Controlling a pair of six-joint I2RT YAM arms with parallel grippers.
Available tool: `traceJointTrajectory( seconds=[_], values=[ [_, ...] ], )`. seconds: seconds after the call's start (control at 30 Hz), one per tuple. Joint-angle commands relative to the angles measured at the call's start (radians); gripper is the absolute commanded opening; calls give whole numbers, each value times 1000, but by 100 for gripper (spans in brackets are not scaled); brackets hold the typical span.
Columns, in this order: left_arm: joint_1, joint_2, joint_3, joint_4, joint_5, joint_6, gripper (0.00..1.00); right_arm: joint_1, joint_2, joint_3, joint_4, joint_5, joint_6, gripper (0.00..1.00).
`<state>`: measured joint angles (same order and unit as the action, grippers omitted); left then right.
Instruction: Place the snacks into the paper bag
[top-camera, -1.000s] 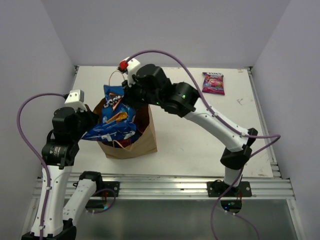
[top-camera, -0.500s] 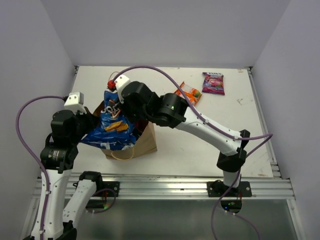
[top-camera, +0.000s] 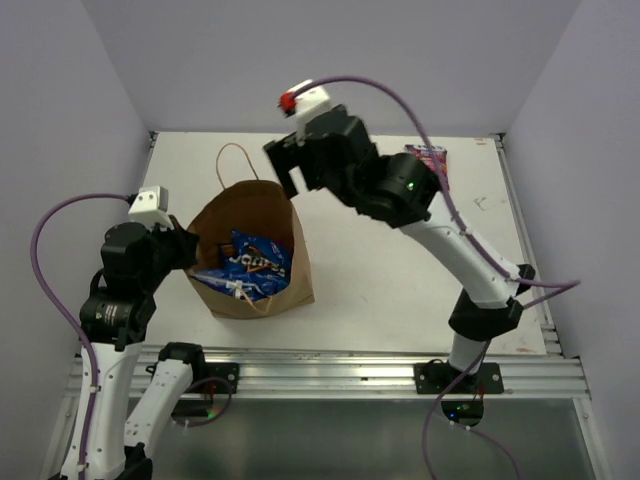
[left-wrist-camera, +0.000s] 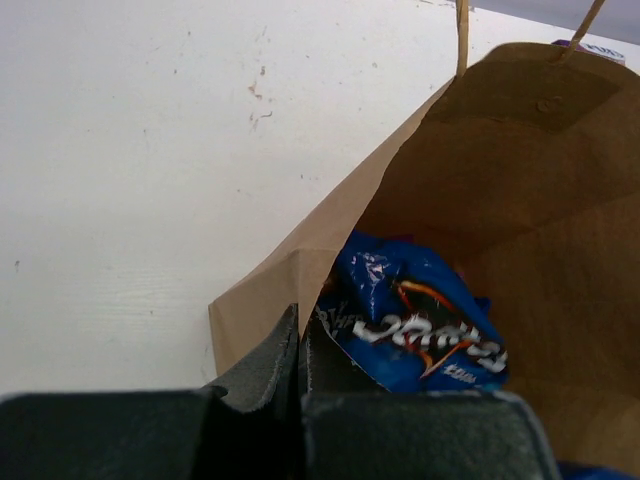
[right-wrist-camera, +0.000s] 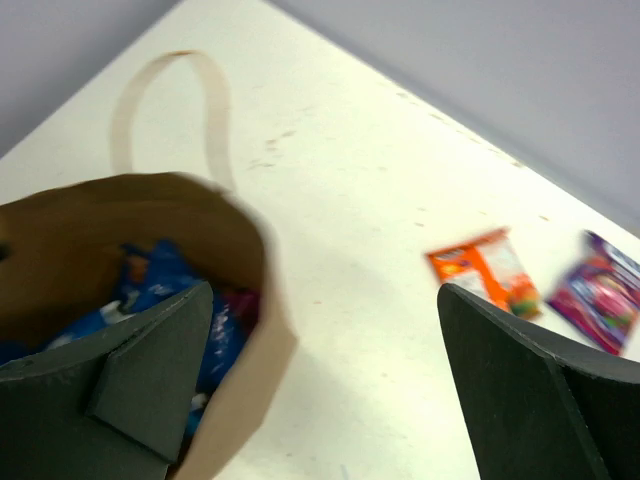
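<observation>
My right gripper grips the orange packet by its lower edge (right-wrist-camera: 525, 306) next, since the packet's opposite end stays free to go into the paper bag.
The brown paper bag (top-camera: 295, 285) stands open at the table's near left. The blue chip bag (top-camera: 255, 262) lies inside it, also seen in the left wrist view as the blue chip bag (left-wrist-camera: 420, 320) against the paper bag's inner wall (left-wrist-camera: 530, 200). My left gripper (top-camera: 188, 250) is shut on the bag's left rim (left-wrist-camera: 265, 295). My right gripper (top-camera: 288, 168) hangs open and empty above the table just behind the bag. The orange packet (right-wrist-camera: 485, 270) and the pink-magenta packet (right-wrist-camera: 600, 295) lie on the table at the far right; from above only the pink-magenta packet (top-camera: 432, 152) shows.
One tan loop handle (top-camera: 235, 160) stands up from the bag's back rim. Grey walls close in the table on the left, back and right. The right arm (top-camera: 450, 235) stretches over the middle and right of the table.
The right gripper has opened and let go of the blue chip bag, which dropped down inside the paper bag. The right arm then rose and drew back to the right. The left gripper kept its hold.
</observation>
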<state>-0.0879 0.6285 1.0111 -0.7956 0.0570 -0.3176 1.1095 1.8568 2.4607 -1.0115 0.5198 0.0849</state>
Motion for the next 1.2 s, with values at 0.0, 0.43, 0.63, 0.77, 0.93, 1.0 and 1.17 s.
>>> traceJointTrajectory(
  seconds=[0.0, 0.43, 0.63, 0.77, 0.93, 1.0, 1.17],
  values=[
    [-10, -12, 14, 52, 17, 21, 0, -154, -137, -81, 33, 32, 4, 99],
    [-10, -4, 26, 53, 3, 29, 0, -626, 104, -471, 241, -179, 38, 99],
    [-10, -4, 41, 27, -14, 32, 0, -764, 317, -413, 238, -308, 84, 99],
    [-12, -4, 46, 6, -32, 37, 0, -797, 456, -332, 203, -357, 87, 99],
    [-10, 5, 47, 1, -43, 35, 0, -818, 587, -336, 171, -472, 127, 99],
    [-10, 10, 47, 1, -48, 35, 0, -818, 620, -353, 163, -535, 128, 86],
    [-10, 8, 46, 4, -52, 37, 0, -821, 618, -439, 154, -549, 142, 9]
  ],
)
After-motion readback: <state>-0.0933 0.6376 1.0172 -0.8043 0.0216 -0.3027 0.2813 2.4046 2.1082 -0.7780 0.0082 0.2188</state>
